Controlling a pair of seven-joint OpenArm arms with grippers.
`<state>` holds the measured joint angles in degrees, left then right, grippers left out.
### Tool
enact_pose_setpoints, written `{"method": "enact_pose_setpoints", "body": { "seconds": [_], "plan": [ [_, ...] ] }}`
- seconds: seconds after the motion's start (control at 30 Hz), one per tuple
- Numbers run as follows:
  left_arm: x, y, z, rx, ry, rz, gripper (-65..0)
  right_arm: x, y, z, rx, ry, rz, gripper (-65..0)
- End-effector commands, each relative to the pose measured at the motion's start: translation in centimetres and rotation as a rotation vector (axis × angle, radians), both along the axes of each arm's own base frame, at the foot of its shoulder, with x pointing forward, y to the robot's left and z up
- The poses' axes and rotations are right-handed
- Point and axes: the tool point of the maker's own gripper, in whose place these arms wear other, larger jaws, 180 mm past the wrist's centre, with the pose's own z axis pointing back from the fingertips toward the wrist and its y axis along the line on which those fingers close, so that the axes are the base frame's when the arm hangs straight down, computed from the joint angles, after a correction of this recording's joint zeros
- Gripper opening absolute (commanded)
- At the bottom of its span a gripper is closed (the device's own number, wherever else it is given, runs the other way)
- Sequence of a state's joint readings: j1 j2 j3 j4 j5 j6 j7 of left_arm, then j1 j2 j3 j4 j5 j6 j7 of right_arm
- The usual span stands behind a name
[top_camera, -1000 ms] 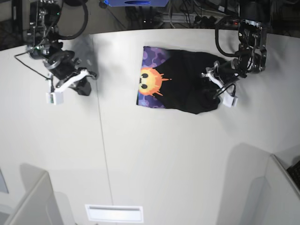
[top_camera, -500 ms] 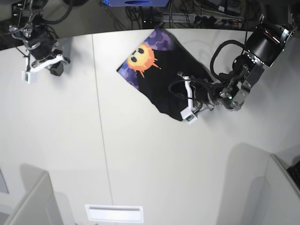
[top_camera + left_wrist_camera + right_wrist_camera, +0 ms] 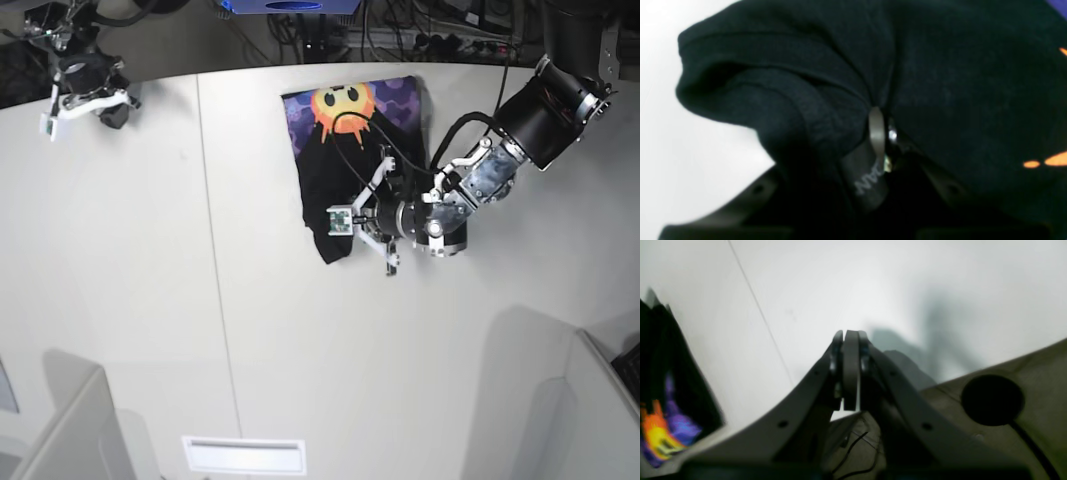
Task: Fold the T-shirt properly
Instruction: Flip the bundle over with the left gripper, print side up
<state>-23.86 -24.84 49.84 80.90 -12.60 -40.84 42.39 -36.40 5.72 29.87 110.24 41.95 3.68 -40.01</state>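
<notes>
The black cloth bunches up in my left gripper's fingers, so it should keep hold of the T-shirt (image 3: 335, 150), move about 3 cm outward and about 1 cm up, and open only once the T-shirt's printed end lies straight on the tabletop.
The T-shirt (image 3: 335, 150) lies folded at the far middle of the white table (image 3: 300, 350), black with its orange sun face on purple (image 3: 345, 100) at the far end. My left gripper (image 3: 352, 225) is shut on the shirt's near black edge. Close up, the left gripper (image 3: 882, 123) pinches a bunched fold of the T-shirt (image 3: 940, 66), with one of its fingers (image 3: 876, 133) showing in the crease. My right gripper (image 3: 115, 112) is off at the far left corner. In its wrist view the right gripper (image 3: 850, 340) is shut and empty above bare table, the T-shirt (image 3: 660, 426) at the lower left.
A thin seam (image 3: 215, 250) runs front to back across the table. Grey partitions stand at the near left (image 3: 70, 430) and near right (image 3: 590, 400). A white slot (image 3: 243, 455) sits at the front edge. Cables (image 3: 400, 40) crowd the back.
My left arm has swung the gripped shirt round, turning the sun print from the left side to the far end. The right arm has drawn back into the far left corner.
</notes>
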Motion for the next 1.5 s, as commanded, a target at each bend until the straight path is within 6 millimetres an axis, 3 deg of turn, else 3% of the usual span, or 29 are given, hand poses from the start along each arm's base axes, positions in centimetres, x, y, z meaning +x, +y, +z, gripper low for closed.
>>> {"method": "enact_pose_setpoints", "body": {
  "seconds": [0.0, 0.33, 0.43, 0.93, 1.1, 1.2, 1.33, 1.47],
  "plan": [
    [0.3, 2.7, -1.6, 0.182, -0.045, -0.004, -65.0, 0.0, -0.3, 0.4, -0.027, -0.018, -0.003, -65.0],
    [0.7, 0.0, -1.4, 0.165, -0.08, -0.037, -65.0, -2.7, 0.3, -2.1, -0.162, 0.113, -0.035, -65.0],
    [0.7, -0.9, -1.2, 0.152, -0.082, -0.044, -65.0, -2.7, 0.3, -2.1, -0.164, 0.113, -0.035, -65.0],
    [1.9, -0.9, -0.2, 0.153, -0.119, -0.045, -63.8, -1.7, 0.6, -1.8, -0.158, 0.089, -0.029, -65.0],
    [2.9, -0.9, 0.5, 0.154, -0.142, -0.045, -33.4, -1.5, 0.6, -1.8, -0.158, 0.086, -0.03, -65.0],
    [3.3, -0.9, 0.8, 0.152, -0.15, -0.037, -19.4, -1.5, 0.6, -1.8, -0.158, 0.086, -0.03, -65.0],
    [4.6, -0.9, 1.8, 0.152, -0.18, -0.034, -11.2, -1.5, 0.6, -1.8, -0.159, 0.086, -0.029, -65.0],
    [5.9, -1.3, 3.3, 0.139, -0.222, -0.036, -10.5, -1.4, 0.5, -1.7, -0.161, 0.084, -0.027, -65.0]
  ]
}}
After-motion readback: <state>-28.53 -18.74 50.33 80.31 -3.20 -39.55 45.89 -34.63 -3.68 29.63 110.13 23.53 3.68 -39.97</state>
